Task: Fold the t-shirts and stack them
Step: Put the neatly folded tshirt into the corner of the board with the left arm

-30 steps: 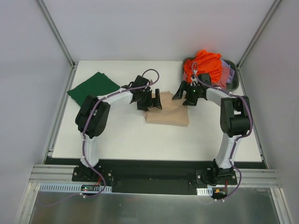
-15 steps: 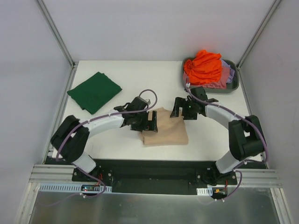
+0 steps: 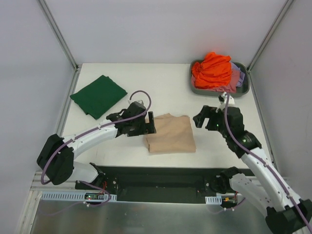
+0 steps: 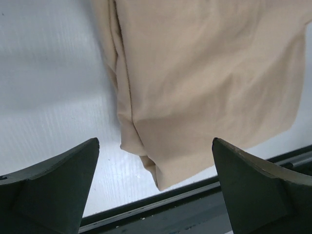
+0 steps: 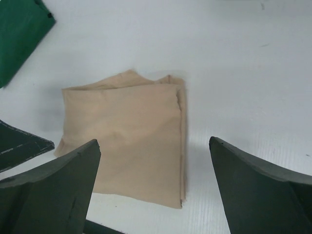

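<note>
My left gripper needs to grab the beige t-shirt's folded layers together next, at its side edge nearer the green t-shirt (image 3: pixel 98 95). Then I will stack them there, still folded.
A folded beige t-shirt (image 3: pixel 169 133) lies flat on the white table near the front edge; it also fills the left wrist view (image 4: pixel 204 73) and sits mid-frame in the right wrist view (image 5: pixel 126 136). A folded dark green t-shirt (image 3: pixel 98 95) lies at the back left, its corner showing in the right wrist view (image 5: pixel 19 34). Orange, pink and lavender t-shirts (image 3: pixel 213 69) are heaped in the grey tub. My left gripper (image 3: pixel 148 124) hovers open at the beige shirt's left edge. My right gripper (image 3: pixel 201 119) is open, just right of the shirt. Neither holds anything.
The grey plastic tub (image 3: pixel 243 87) stands at the back right corner. The table's front edge and black rail (image 4: pixel 195 204) run close below the beige shirt. Metal frame posts (image 3: pixel 58 34) bound the table at both back corners.
Both arms have pulled back toward the front and apart, off the beige shirt. The shirt has shifted toward the front edge and lies folded flat. Both grippers stayed open.
</note>
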